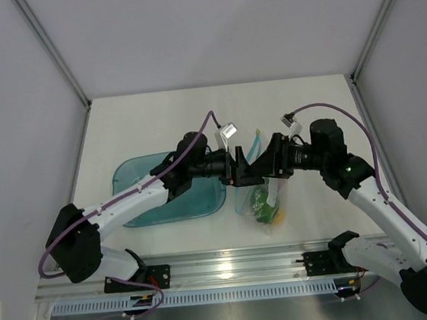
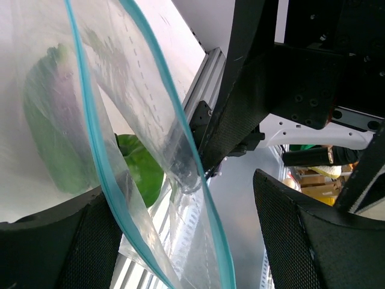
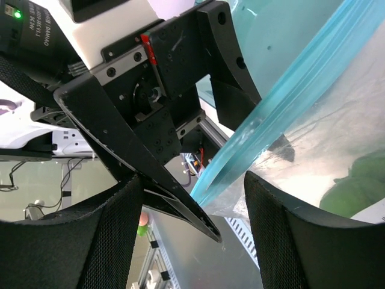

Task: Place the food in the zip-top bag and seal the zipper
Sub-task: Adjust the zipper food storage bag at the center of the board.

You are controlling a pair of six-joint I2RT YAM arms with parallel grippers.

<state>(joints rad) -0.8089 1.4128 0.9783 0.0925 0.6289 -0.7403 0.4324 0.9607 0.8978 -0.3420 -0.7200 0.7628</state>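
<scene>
The teal zipper at the bag's top edge should be pinched on both sides by my left gripper next, so the zipper's end stays free for sealing.
The clear zip-top bag lies between the two arms with its top raised. Inside it are the green vegetable and the yellow-orange fruit. The pink-purple piece shows only as a faint tint behind the plastic. The teal zipper runs across both wrist views. My left gripper is open, with the bag's top edge between its fingers. My right gripper faces it, open, with the zipper's end between its fingers. The green vegetable also shows in the wrist views.
A translucent teal-blue tray lies left of the bag, under the left arm. The aluminium rail with both arm bases runs along the near edge. White walls close in the table on three sides.
</scene>
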